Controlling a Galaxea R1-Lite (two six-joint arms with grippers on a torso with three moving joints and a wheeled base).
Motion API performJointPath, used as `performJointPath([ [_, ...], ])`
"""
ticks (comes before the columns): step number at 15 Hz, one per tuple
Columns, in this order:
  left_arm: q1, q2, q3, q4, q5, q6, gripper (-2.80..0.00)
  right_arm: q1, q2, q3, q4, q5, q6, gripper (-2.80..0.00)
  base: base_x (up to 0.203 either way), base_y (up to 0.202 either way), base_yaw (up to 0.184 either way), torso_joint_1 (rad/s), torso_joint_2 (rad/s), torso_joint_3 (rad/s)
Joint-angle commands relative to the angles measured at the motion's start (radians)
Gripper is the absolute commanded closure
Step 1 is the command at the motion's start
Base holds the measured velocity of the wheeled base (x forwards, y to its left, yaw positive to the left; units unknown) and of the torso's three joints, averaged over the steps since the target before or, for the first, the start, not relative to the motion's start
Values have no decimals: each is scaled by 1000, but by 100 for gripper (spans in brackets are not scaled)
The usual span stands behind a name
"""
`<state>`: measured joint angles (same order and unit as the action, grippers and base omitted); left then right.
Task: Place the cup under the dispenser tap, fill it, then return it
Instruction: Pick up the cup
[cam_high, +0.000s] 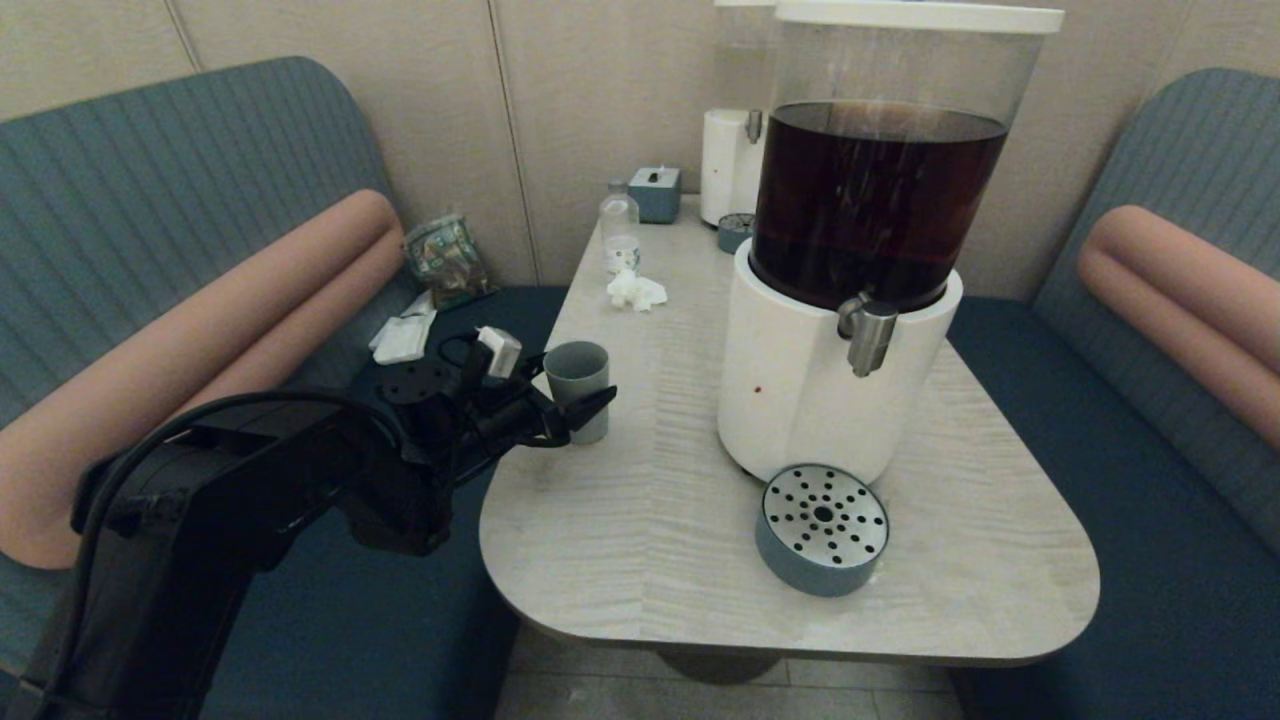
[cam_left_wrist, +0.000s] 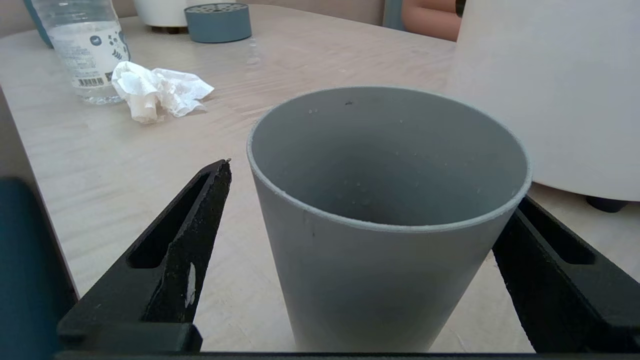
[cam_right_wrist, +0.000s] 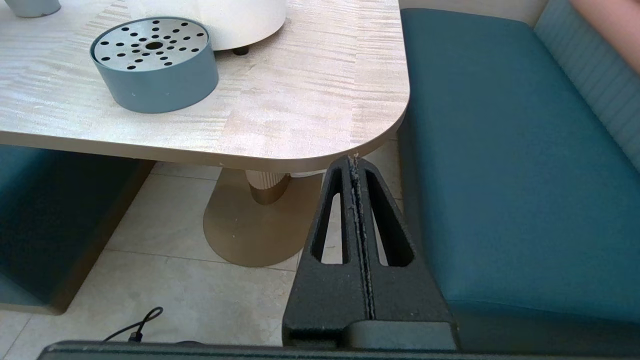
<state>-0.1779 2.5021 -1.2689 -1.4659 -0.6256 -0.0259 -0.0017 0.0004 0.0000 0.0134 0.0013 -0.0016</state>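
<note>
My left gripper grips the cup's outer side (cam_high: 581, 388) next, so the grey-blue cup's opening stays free for filling at the tap (cam_high: 868, 335).
The grey-blue cup (cam_high: 578, 385) stands upright on the table near its left edge, well left of the big dispenser. In the left wrist view the cup (cam_left_wrist: 380, 280) looks empty. My left gripper (cam_high: 578, 402) is open around it, one finger on each side. One finger (cam_left_wrist: 200, 225) stands clear of the cup wall, while the other finger (cam_left_wrist: 550, 260) sits close against the right side. The steel dispenser tap (cam_high: 868, 335) juts from the white base (cam_high: 790, 390) under the tank of dark liquid. My right gripper (cam_right_wrist: 355, 161) is shut and empty, parked low off the table's front right corner.
A round blue-grey drip tray (cam_high: 822, 528) with a perforated metal top lies below the tap. A clear bottle (cam_high: 619, 235), a crumpled tissue (cam_high: 635, 290), a tissue box (cam_high: 655, 192), a smaller white dispenser (cam_high: 730, 165) and its tray (cam_high: 735, 232) stand at the table's back. Benches flank the table (cam_high: 650, 520).
</note>
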Motion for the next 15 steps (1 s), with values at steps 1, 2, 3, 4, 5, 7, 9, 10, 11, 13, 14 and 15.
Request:
performJointPath([
  [1, 0, -2, 5, -8, -3, -6, 0, 0, 1, 0, 0, 0, 0, 0, 0, 0, 0, 0, 0, 0],
  [2, 0, -2, 2, -8, -3, -8, 0, 0, 1, 0, 0, 0, 0, 0, 0, 0, 0, 0, 0, 0],
  [3, 0, -2, -1, -8, -3, -9, 0, 0, 1, 0, 0, 0, 0, 0, 0, 0, 0, 0, 0, 0],
  [4, 0, 0, -3, -10, -2, -9, 0, 0, 0, 0, 0, 0, 0, 0, 0, 0, 0, 0, 0, 0],
  [5, -1, 0, -3, -13, -2, -8, 0, 0, 1, 0, 0, 0, 0, 0, 0, 0, 0, 0, 0, 0],
  [7, -2, 0, 0, -13, -2, -8, 0, 0, 1, 0, 0, 0, 0, 0, 0, 0, 0, 0, 0, 0],
  [9, -2, -3, 8, -14, -2, -8, 0, 0, 1, 0, 0, 0, 0, 0, 0, 0, 0, 0, 0, 0],
  [10, -7, -15, 14, -13, -2, -9, 0, 0, 1, 0, 0, 0, 0, 0, 0, 0, 0, 0, 0, 0],
  [11, -10, -28, 21, -13, -2, -9, 0, 0, 1, 0, 0, 0, 0, 0, 0, 0, 0, 0, 0, 0],
  [13, -22, -68, 49, -13, -2, -9, 0, 0, 1, 0, 0, 0, 0, 0, 0, 0, 0, 0, 0, 0],
  [14, -29, -91, 73, -12, 1, -9, 0, -1, 1, 0, 0, 0, 0, 0, 0, 0, 0, 0, 0, 0],
  [15, -36, -112, 90, -12, 5, -9, 0, 0, 1, 0, 0, 0, 0, 0, 0, 0, 0, 0, 0, 0],
])
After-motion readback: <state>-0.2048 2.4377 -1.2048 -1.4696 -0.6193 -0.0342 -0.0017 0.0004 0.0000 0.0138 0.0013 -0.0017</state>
